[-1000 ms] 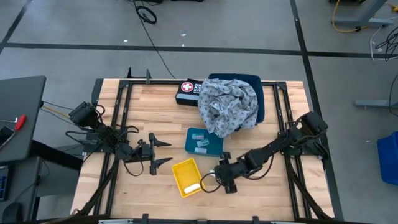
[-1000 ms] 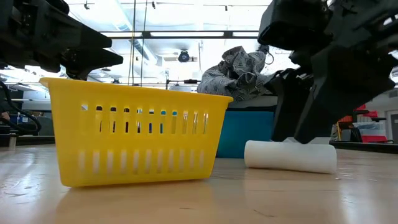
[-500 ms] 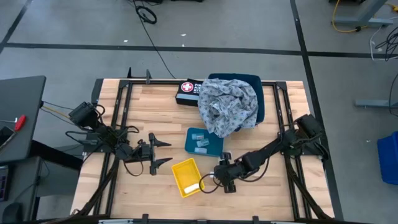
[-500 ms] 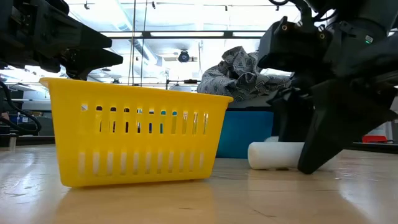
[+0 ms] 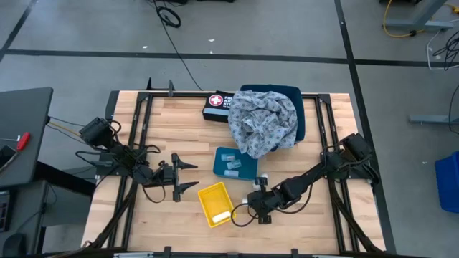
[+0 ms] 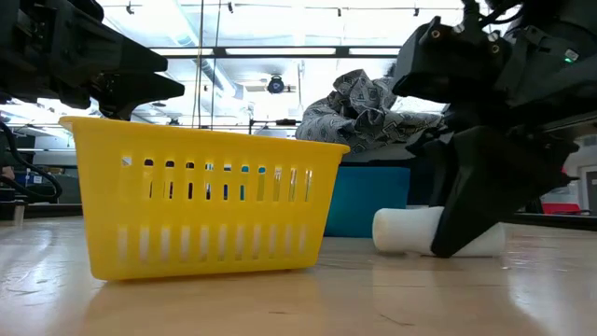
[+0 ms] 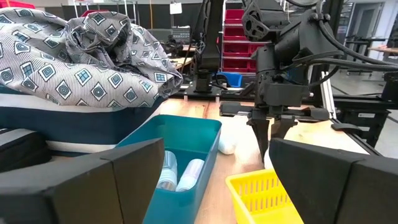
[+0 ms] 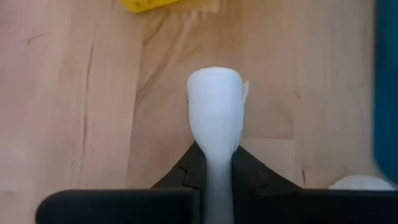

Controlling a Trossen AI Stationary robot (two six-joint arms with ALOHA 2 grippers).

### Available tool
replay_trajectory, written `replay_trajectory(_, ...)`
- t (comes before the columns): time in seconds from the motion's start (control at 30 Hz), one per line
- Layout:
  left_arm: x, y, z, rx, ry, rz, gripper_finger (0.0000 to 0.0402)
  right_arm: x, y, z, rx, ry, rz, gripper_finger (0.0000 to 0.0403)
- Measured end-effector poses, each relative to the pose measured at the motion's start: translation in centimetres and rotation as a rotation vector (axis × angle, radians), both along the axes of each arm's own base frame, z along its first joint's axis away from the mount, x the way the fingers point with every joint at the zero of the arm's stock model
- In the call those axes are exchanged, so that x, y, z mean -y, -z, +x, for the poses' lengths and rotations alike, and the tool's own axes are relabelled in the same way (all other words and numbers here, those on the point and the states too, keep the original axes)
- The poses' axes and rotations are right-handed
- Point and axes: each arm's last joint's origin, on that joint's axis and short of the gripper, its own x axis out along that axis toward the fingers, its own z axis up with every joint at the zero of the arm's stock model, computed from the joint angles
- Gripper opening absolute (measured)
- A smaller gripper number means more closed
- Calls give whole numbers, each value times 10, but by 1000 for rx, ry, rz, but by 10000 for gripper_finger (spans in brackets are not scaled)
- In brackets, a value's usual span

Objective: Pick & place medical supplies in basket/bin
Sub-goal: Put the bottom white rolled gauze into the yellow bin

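Observation:
The white roll is over bare wood, short of the yellow basket. My right gripper should keep holding it, lift it about 7 cm and carry it about 14 cm across, over the basket, before letting go.
A white roll lies on the wood table next to the yellow basket. My right gripper is shut on it, low over the table; it also shows in the high view and the low view. The basket holds another white roll. A third roll lies by the teal bin. My left gripper is open and empty left of the basket. A grey patterned cloth is heaped in a dark blue bin. My right gripper pinches the white roll between its two fingers at the roll's near end. The roll is squeezed narrow there. The fingers slant down from the table's right and lie along the roll. The roll rests level on the table.
The teal bin holds small clear packets. A black first-aid pouch lies at the far edge beside the dark blue bin. Bare wood lies near the table's front edge and at the left.
My right gripper has come down and a little toward the table's left, onto the white roll by the basket. The roll stays on the table, shifted only slightly.

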Motion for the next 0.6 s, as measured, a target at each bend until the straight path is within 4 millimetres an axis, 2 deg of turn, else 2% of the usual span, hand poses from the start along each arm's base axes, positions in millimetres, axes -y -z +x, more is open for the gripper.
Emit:
replay_trajectory(0.17, 0, 0, 0, 0, 0, 0, 293, -6, -1, -2, 34, -19, -17, 33)
replay_trajectory(0.4, 0, 0, 0, -2, 0, -1, 293, -22, -11, -1, 176, -73, -34, 33)
replay_trajectory(0.6, 0, 1, 0, -7, 1, -3, 293, -32, -27, -2, 293, -114, -45, 33)
